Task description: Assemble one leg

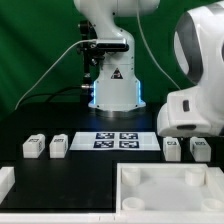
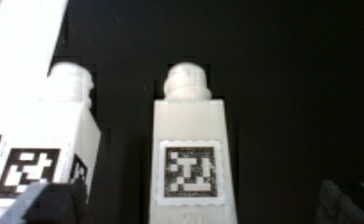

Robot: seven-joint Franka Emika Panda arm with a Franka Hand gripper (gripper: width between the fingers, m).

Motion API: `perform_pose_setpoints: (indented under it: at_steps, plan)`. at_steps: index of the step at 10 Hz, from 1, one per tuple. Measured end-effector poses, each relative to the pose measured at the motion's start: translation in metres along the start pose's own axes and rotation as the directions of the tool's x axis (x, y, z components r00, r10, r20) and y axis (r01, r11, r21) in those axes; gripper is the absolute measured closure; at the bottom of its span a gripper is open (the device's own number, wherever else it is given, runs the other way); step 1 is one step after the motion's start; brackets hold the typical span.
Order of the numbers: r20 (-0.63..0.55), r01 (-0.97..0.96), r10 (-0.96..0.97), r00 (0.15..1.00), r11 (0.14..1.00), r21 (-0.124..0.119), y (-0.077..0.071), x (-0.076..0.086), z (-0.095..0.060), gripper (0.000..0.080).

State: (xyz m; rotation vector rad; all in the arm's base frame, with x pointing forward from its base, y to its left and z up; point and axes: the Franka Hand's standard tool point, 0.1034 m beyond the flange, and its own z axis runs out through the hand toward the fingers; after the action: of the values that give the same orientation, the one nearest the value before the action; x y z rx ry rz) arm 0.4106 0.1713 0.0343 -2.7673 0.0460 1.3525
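I will hold the white leg by its square-tagged body (image 1: 200, 150) (image 2: 191, 172) next with my gripper. Its rounded peg will then stay free for assembly.
Four small white legs with square tags lie on the black table. Two are at the exterior view's left (image 1: 35, 147) (image 1: 59, 147) and two at its right (image 1: 172, 148) (image 1: 200, 150). My gripper (image 1: 188, 134) hangs just above the right pair. In the wrist view my gripper (image 2: 197, 203) is open, its dark fingers (image 2: 46, 205) at either side. One leg (image 2: 191, 140) lies between the jaws, not touched, tag facing the camera and rounded peg pointing away. A second leg (image 2: 54, 140) lies beside it, outside the jaws.
The marker board (image 1: 118, 140) lies flat in front of the robot base. The large white tray-like piece with raised rim (image 1: 165, 186) sits at the front. A white part (image 1: 5, 181) shows at the front left edge.
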Motion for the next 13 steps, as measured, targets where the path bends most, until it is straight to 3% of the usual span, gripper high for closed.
perform_pose_setpoints:
  at_steps: [2,5,9,11,12,13]
  plan:
    - [-0.005,-0.011,0.011,1.0,1.0,0.003,-0.002,0.002,0.003,0.0151]
    - [0.033,-0.023,0.023,0.999,1.0,-0.007,-0.005,0.006,0.025,0.0151]
    - [0.01,-0.01,0.01,1.0,1.0,-0.012,-0.009,0.009,0.032,0.0151]
    - [0.01,-0.01,0.01,1.0,1.0,-0.013,-0.009,0.009,0.032,0.0395]
    - [0.01,-0.01,0.01,1.0,1.0,-0.013,-0.009,0.009,0.032,0.0395]
    - [0.01,-0.01,0.01,1.0,1.0,-0.013,-0.009,0.009,0.032,0.0509]
